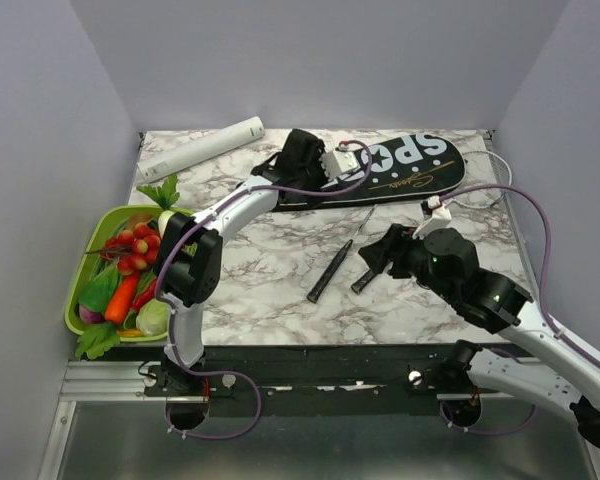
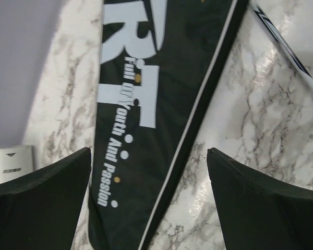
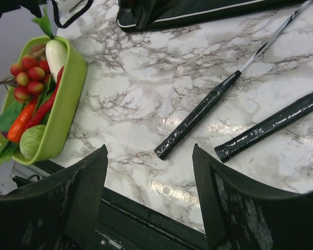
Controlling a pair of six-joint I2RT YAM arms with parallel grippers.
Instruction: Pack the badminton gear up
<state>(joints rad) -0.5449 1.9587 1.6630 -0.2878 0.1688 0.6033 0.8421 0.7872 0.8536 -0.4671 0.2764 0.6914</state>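
The black bag (image 1: 390, 178) needs to be drawn open for packing the rackets, so the left gripper should next grab it by its white-trimmed edge facing the rackets, near the narrow end.
The long black bag (image 1: 390, 178) with white lettering lies across the back of the marble table. My left gripper (image 1: 290, 160) hovers open over its narrow end; the left wrist view shows the bag (image 2: 161, 130) between and below the open fingers of that gripper (image 2: 148, 156). Two black racket handles lie side by side mid-table, one (image 1: 330, 272) in full view, the other (image 1: 363, 281) partly under my right gripper (image 1: 377, 255). Their shafts run toward the bag; one head is hidden. In the right wrist view the gripper (image 3: 150, 151) is open and empty, just short of both handles (image 3: 198, 114) (image 3: 271, 125).
A green tray (image 1: 85, 300) of toy vegetables sits at the left edge, also in the right wrist view (image 3: 68, 99). A white cylinder (image 1: 200, 148) lies at the back left. A white racket head (image 1: 480, 195) lies near the bag's wide end. The table's front edge (image 3: 161, 203) is well in front of the right fingers.
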